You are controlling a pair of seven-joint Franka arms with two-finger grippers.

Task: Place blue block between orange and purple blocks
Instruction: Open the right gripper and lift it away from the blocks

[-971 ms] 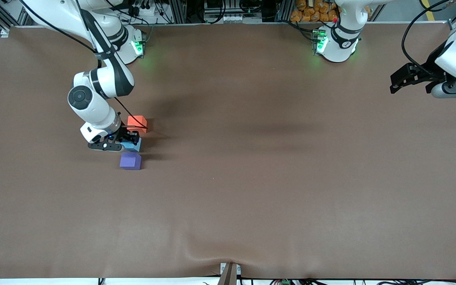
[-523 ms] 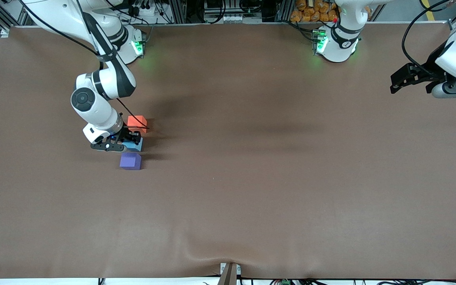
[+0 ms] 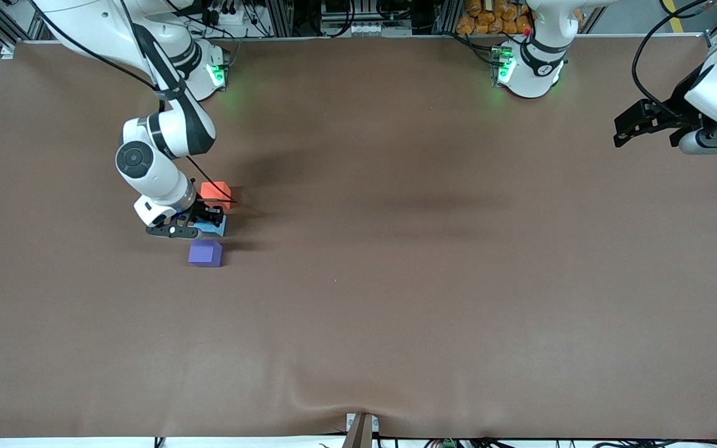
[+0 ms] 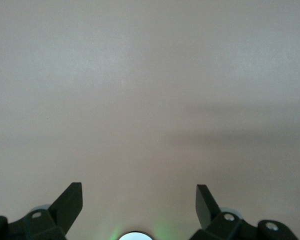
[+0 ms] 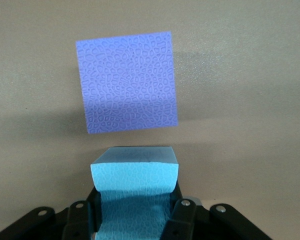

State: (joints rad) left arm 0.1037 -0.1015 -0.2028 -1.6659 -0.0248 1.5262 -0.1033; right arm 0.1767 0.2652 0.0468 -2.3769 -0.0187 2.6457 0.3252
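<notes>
The light blue block [image 3: 214, 228] [image 5: 135, 192] sits low on the tabletop between the orange and purple blocks and would stand there, so my right gripper now releases it.
My right gripper [image 3: 208, 223] is shut on the blue block [image 3: 214, 228] and holds it low between the orange block [image 3: 216, 193] and the purple block [image 3: 205, 253]. The orange block is farther from the front camera, the purple one nearer. In the right wrist view the blue block [image 5: 135, 192] sits between the fingers, with the purple block [image 5: 126, 81] close to it. The orange block is hidden in that view. My left gripper [image 3: 621, 131] waits open and empty, high over the left arm's end of the table. It also shows in the left wrist view [image 4: 139, 200].
The brown table cover [image 3: 396, 280] stretches wide around the blocks. The two arm bases [image 3: 523, 68] stand along the table edge farthest from the front camera. A small bracket [image 3: 360, 428] sits at the nearest edge.
My right gripper has shifted the blue block slightly to the right. The left arm has not moved.
</notes>
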